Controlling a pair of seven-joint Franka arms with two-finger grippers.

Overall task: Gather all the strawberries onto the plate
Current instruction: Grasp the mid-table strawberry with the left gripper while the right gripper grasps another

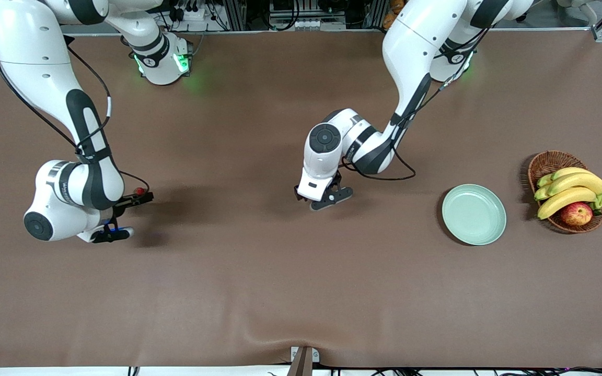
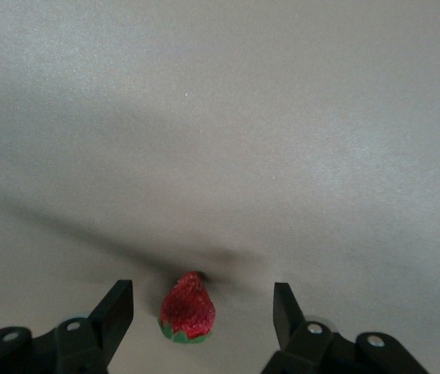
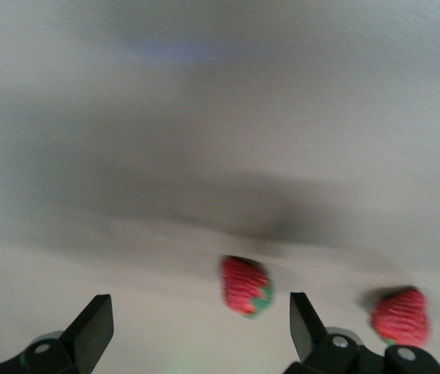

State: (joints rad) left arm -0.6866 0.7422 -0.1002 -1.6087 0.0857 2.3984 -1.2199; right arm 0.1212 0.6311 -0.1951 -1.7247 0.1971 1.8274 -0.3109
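I need to lower my right gripper first and then close on the strawberry, because it lies below the open fingers and closing now would miss it.
My left gripper (image 1: 327, 198) is open, low over the middle of the table. In the left wrist view a red strawberry (image 2: 188, 310) with a green cap lies on the cloth between its open fingers (image 2: 115, 310). The gripper hides this berry in the front view. My right gripper (image 1: 123, 215) is open, low at the right arm's end of the table. The right wrist view shows one strawberry (image 3: 245, 286) between its fingers, close to one finger (image 3: 304, 321), and another strawberry (image 3: 400, 315) outside that finger. One berry (image 1: 138, 191) shows beside this gripper. The mint-green plate (image 1: 473, 214) holds nothing.
A brown wicker basket (image 1: 545, 163) with bananas and a red-yellow apple (image 1: 576, 213) stands beside the plate, toward the left arm's end of the table. A brown cloth (image 1: 301, 292) covers the table.
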